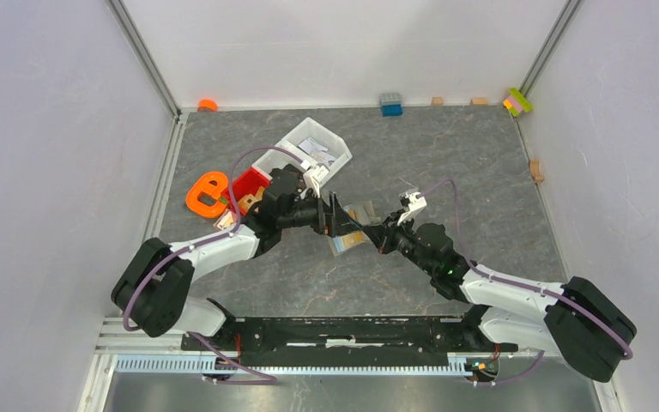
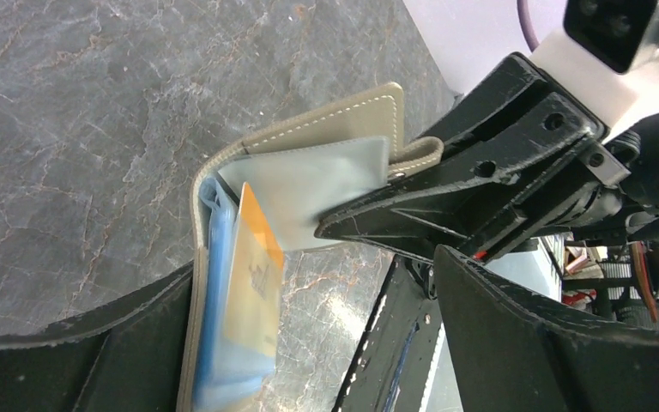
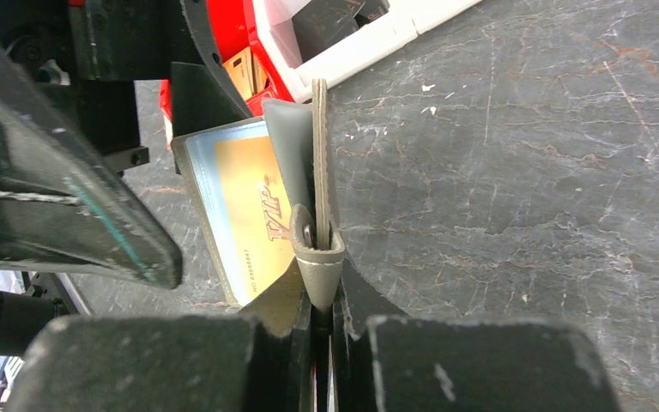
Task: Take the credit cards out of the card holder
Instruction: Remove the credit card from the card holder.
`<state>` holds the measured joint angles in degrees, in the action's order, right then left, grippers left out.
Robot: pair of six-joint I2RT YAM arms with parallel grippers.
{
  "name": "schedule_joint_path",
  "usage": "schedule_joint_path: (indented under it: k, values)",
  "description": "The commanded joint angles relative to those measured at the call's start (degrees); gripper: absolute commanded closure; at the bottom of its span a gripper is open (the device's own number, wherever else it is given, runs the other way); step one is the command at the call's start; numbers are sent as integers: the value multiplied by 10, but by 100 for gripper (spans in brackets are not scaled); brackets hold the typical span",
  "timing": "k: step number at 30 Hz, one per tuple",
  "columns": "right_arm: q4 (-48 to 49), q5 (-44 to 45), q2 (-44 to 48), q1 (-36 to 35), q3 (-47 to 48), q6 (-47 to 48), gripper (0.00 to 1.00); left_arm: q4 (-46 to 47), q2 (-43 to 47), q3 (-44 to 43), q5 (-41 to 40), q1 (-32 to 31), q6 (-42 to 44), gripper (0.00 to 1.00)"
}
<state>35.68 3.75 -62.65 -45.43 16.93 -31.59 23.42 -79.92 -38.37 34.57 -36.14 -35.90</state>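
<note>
My left gripper should close on the card flap. The flap stands between my open fingers, edge toward them, so they would hold flap and cards now.
The taupe card holder (image 2: 326,129) hangs folded open above the table between both arms (image 1: 352,230). My right gripper (image 3: 319,300) is shut on one flap, seen edge-on with its strap (image 3: 317,253). The other flap carries the credit cards: an orange-and-blue card (image 2: 253,283) printed "VIP" (image 3: 244,206) over a pale blue one (image 2: 216,249), both sticking out of the pocket. My left gripper (image 2: 317,292) is wide open. The card flap stands between its fingers, close to the left finger (image 2: 94,343), with no grip on it.
A red bin (image 1: 249,183) and a white bin (image 1: 313,144) stand just behind the left gripper, with an orange ring-shaped toy (image 1: 206,193) to their left. Small blocks (image 1: 390,105) line the back wall, and one lies at the right edge (image 1: 536,169).
</note>
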Motion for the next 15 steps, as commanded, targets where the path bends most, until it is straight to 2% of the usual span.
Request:
schedule_joint_path:
  k: [1, 3, 5, 9, 15]
  values:
    - [28, 31, 10, -18, 20, 2, 100, 17, -7, -24, 17, -6, -9, 11]
    - [30, 45, 25, -19, 11, 1, 100, -8, -3, -28, 1, -6, 2, 23]
    - [35, 63, 48, -18, -4, 0, 100, -33, -1, -33, -18, -6, 12, 29]
    - [64, 87, 91, -18, -40, -11, 100, -34, -1, -35, -18, -6, 13, 39]
    - [57, 80, 99, -18, -39, -17, 100, -7, 17, -20, -15, -6, -10, 54]
